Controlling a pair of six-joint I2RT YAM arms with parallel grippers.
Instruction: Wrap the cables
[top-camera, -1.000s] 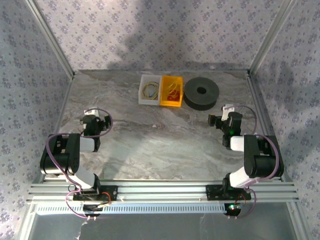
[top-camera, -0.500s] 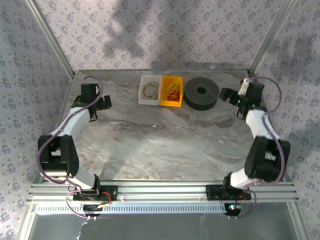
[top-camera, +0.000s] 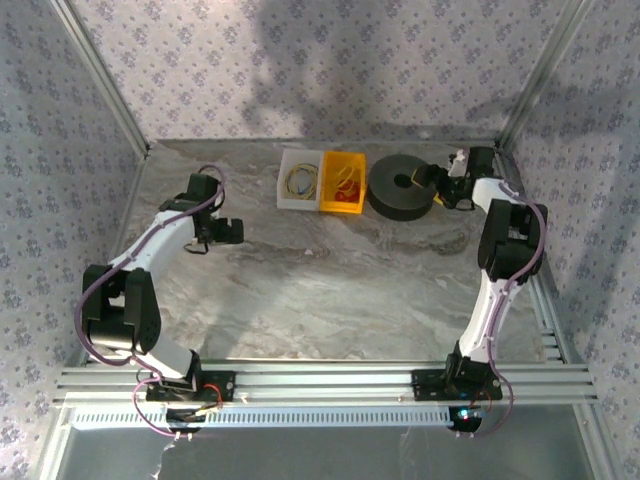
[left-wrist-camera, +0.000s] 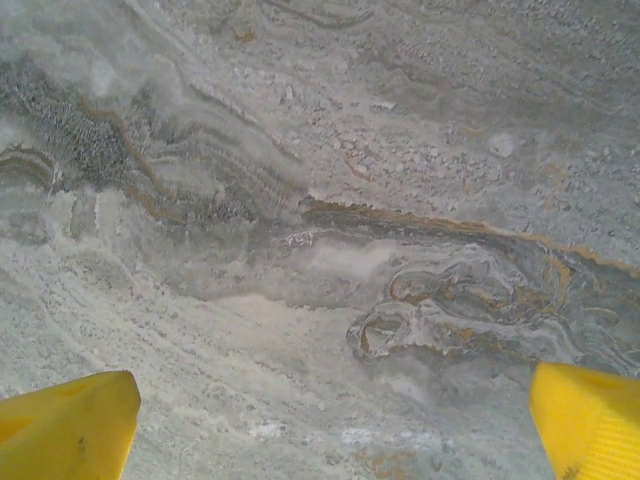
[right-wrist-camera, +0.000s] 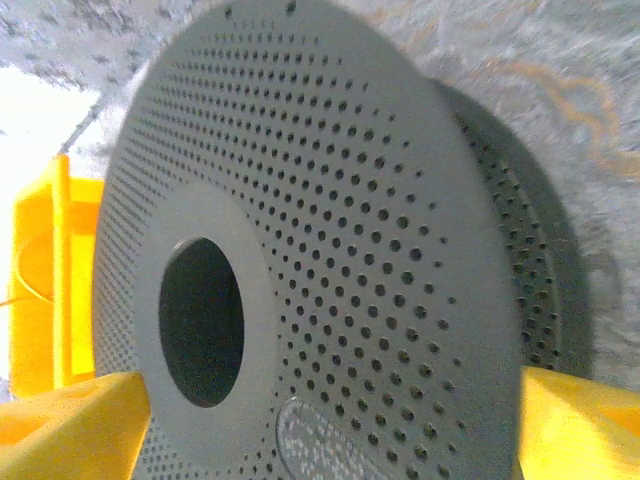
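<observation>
The spool's bottom edge sits flat for wrapping cables. My right gripper should next grab the spool's top edge at its rim (right-wrist-camera: 482, 385).
The cables lie as a coil of thin yellow cord (top-camera: 300, 181) inside a white bin (top-camera: 285, 196) at the back of the table. A dark grey perforated spool (top-camera: 403, 185) lies flat to the right of the bins. My right gripper (top-camera: 440, 187) is at the spool's right rim. In the right wrist view its yellow fingers (right-wrist-camera: 70, 430) stand wide apart on either side of the spool's top flange (right-wrist-camera: 380, 250), so it is open (right-wrist-camera: 330, 410). My left gripper (top-camera: 226, 232) hovers over bare marble left of the bins, open (left-wrist-camera: 335, 410) with nothing between its fingertips (left-wrist-camera: 70, 425).
A yellow bin (top-camera: 344, 182) holding small items stands between the white bin and the spool, and shows at the left edge of the right wrist view (right-wrist-camera: 35, 280). Metal frame rails (top-camera: 520, 230) border the marble table (top-camera: 330, 280) on both sides.
My right arm has reached left and in to the spool's rim. My left gripper has swung from the far left toward the table's middle, nearer and rightward.
</observation>
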